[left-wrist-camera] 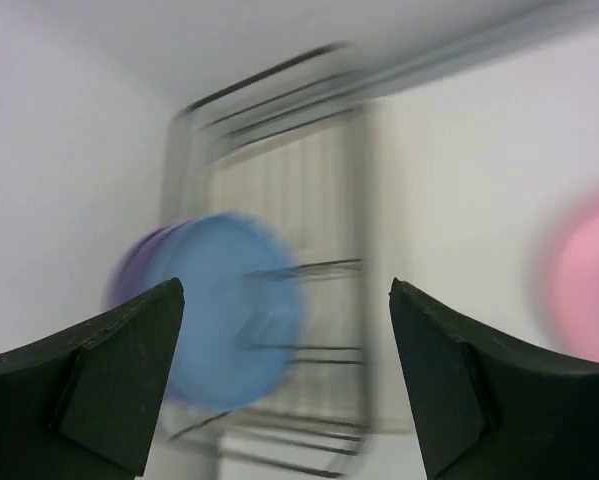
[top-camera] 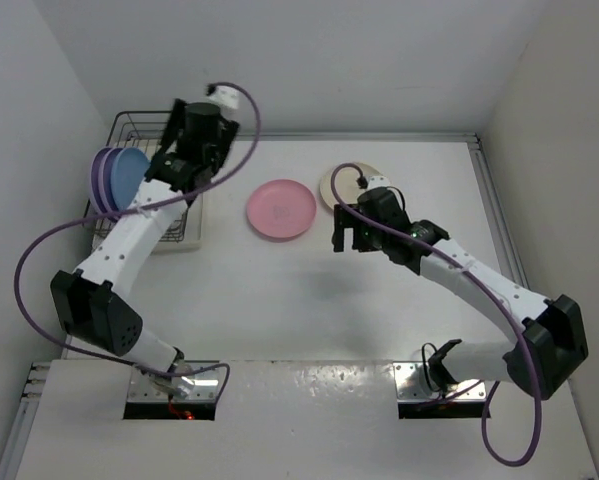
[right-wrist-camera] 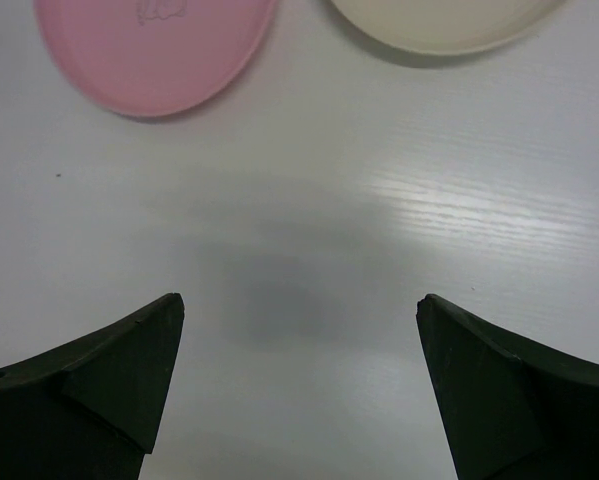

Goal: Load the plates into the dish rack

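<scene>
The pink plate (top-camera: 281, 208) would stay flat on the tabletop if the robot lifted its left gripper now, because the gripper's fingers are open over the dish rack.
The dish rack (top-camera: 129, 128) stands at the far left. A blue plate (top-camera: 129, 175) and two lilac plates (top-camera: 101, 180) stand upright in it. The pink plate (top-camera: 281, 208) and the cream plate (top-camera: 344, 184) lie flat on the table. My left gripper (top-camera: 184, 170) is open and empty over the rack's right side. Its view is blurred and shows the blue plate (left-wrist-camera: 224, 320), the rack (left-wrist-camera: 299, 190) and the pink plate (left-wrist-camera: 589, 290). My right gripper (top-camera: 347, 232) is open and empty above bare table, near the pink plate (right-wrist-camera: 154, 50) and the cream plate (right-wrist-camera: 449, 25).
White walls close in at the left, back and right. The rack's cream tray base (top-camera: 184, 243) juts out at its near right corner. Purple cables loop from both arms.
</scene>
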`<state>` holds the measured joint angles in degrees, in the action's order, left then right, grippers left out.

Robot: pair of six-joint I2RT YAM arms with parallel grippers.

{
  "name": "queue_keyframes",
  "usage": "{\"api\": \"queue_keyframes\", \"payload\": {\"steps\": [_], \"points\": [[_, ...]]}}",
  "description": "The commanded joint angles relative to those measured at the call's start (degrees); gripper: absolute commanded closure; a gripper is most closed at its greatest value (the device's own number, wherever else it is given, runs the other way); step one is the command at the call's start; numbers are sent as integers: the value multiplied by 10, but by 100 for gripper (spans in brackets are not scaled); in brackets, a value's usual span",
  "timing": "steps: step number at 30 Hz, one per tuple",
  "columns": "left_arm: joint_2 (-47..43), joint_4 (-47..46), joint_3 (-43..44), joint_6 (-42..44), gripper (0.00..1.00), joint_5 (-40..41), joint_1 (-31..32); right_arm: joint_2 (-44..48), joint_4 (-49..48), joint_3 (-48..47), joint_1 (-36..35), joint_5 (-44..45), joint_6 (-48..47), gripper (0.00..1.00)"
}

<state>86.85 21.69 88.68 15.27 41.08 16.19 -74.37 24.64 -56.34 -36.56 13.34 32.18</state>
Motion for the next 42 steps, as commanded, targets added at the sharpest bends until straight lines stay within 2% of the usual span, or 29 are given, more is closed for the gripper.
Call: {"api": "queue_keyframes", "payload": {"steps": [1,2,5,8,13,16,19,20,22,24,25,27,28,33,36,42], "points": [[-16,88,-14,-16,12,-244,82,34,5,26,29,15,48,0],[16,107,-14,-22,12,-268,102,37,7,42,44,12,56,0],[81,115,-5,-50,12,-325,103,57,13,59,62,17,62,0],[175,138,45,-92,12,-376,74,83,20,93,70,32,62,0],[298,144,132,-127,12,-388,40,105,29,122,81,39,53,0],[333,144,148,-133,13,-394,40,109,28,131,84,41,52,0],[374,144,155,-139,17,-363,35,111,27,134,89,40,52,0],[384,144,155,-139,20,-354,35,110,26,134,91,39,52,0],[405,144,155,-144,33,-341,30,107,23,131,94,38,49,0],[411,150,149,-149,41,-340,23,100,23,126,93,37,47,0],[411,150,144,-149,50,-340,17,97,23,120,94,34,46,0],[411,150,144,-155,60,-340,17,91,23,113,94,33,44,0],[411,155,144,-155,72,-340,12,89,23,109,95,30,45,0],[391,177,165,-166,100,-340,6,83,23,96,93,22,46,0],[365,194,192,-166,100,-335,1,87,20,98,93,19,52,0],[243,194,243,-160,100,-313,1,104,25,92,92,20,52,0]]}}
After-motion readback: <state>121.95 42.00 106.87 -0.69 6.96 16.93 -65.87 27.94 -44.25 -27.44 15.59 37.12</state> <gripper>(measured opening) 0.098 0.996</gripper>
